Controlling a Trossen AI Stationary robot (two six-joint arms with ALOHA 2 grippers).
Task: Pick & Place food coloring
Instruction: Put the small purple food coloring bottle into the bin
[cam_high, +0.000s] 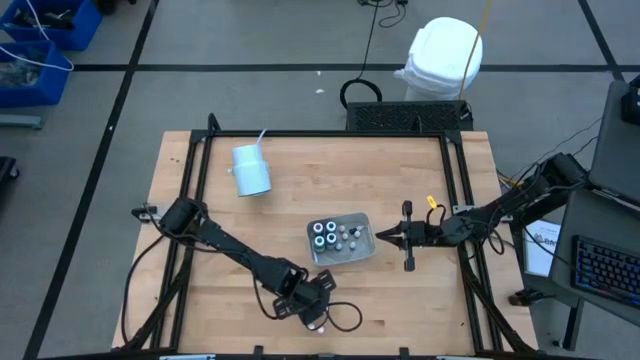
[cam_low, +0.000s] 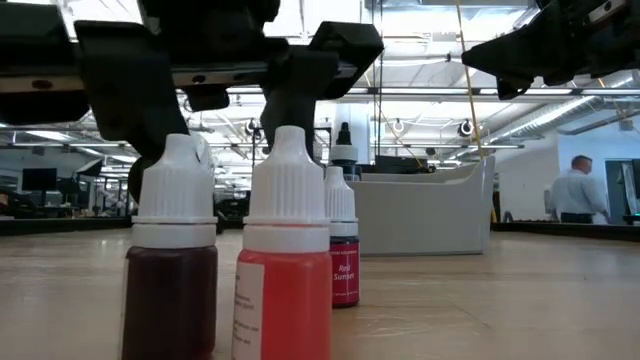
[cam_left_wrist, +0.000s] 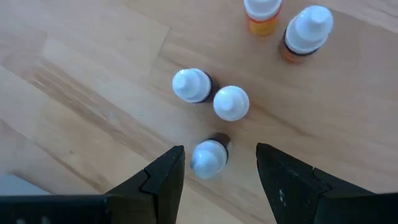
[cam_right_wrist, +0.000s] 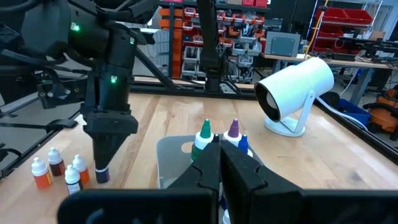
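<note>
My left gripper is going to grab the food coloring bottle by its white cap next. Then I will move the bottle into the gray tray.
Several small white-capped food coloring bottles stand upright on the wooden table near its front edge. In the low view the nearest are a dark red one (cam_low: 172, 270), an orange-red one (cam_low: 287, 280) and a crimson one (cam_low: 343, 255). My left gripper (cam_left_wrist: 217, 180) hangs over them, open and pointing steeply down, with one finger on each side of one bottle's cap (cam_left_wrist: 208, 158) and not touching it. More bottles stand in the gray tray (cam_high: 360, 250) at mid-table. My right gripper (cam_high: 385, 237) is shut and level, above the tray's right rim.
A white lamp on a stand stands at the far left of the table. Two bottles (cam_left_wrist: 191, 85) (cam_left_wrist: 231, 102) stand close beyond the flanked one, and an orange one and a dark red one stand farther off. A black frame (cam_high: 455, 190) runs along the table's edges.
</note>
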